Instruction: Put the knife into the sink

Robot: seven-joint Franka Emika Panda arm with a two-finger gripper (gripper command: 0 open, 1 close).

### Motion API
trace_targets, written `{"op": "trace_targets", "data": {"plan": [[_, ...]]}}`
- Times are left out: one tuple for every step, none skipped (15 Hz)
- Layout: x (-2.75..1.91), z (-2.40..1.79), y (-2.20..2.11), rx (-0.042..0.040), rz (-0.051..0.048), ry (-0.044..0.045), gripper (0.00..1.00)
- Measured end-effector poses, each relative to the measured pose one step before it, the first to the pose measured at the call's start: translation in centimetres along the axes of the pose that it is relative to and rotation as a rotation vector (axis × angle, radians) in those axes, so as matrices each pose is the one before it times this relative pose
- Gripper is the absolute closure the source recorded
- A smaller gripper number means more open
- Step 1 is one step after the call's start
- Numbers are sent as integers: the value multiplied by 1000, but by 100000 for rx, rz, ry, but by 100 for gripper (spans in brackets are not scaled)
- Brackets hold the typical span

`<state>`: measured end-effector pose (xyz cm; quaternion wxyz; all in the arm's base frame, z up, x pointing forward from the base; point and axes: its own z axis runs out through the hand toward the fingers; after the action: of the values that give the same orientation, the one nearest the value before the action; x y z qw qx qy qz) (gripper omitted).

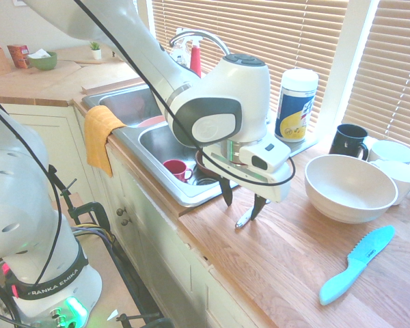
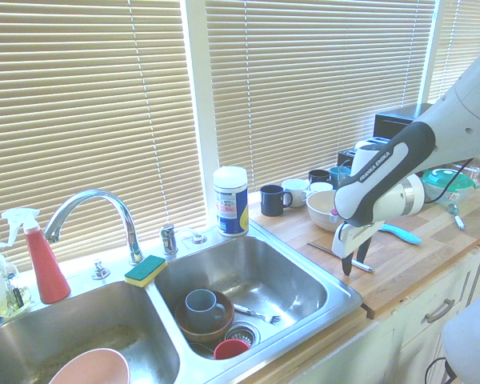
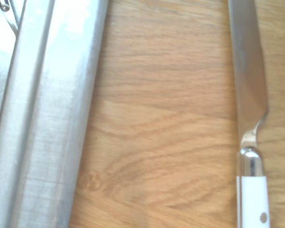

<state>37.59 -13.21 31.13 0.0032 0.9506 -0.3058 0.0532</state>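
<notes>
Next, the gripper picks up the knife by its white handle [image 2: 362, 266], since the knife's silver blade [image 2: 321, 249] lies bare on the wood.
The knife [image 1: 244, 220] lies flat on the wooden counter just right of the sink [image 1: 184, 195], parallel to its rim. In the wrist view its silver blade and white handle [image 3: 251, 190] rest on the wood, a hand's width from the steel rim of the sink [image 3: 47, 118]. My gripper [image 1: 242, 203] hangs just over the knife with its dark fingers apart, one on each side, and nothing held. From the other side the gripper [image 2: 354, 262] covers the middle of the knife [image 2: 326, 250] near the sink [image 2: 336, 288].
A turquoise knife [image 1: 359, 263] lies further along the counter, beyond a large white bowl [image 1: 350, 188]. A wipes canister [image 1: 296, 104] and mugs stand by the window. The near basin holds a red cup [image 1: 176, 169], a bowl with a mug [image 2: 204, 312] and a fork.
</notes>
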Motion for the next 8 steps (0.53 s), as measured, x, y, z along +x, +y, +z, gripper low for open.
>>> {"op": "trace_targets", "data": {"plan": [[-12,11,-62,63,-97,13,100],[8,17,-49,108,-135,112,100],[-7,10,-66,162,-68,-7,100],[9,4,-34,152,35,-34,100],[36,7,-8,96,-16,16,100],[31,-1,-8,32,-9,28,100],[77,11,-14,16,54,42,100],[92,11,-15,27,46,127,100]]}}
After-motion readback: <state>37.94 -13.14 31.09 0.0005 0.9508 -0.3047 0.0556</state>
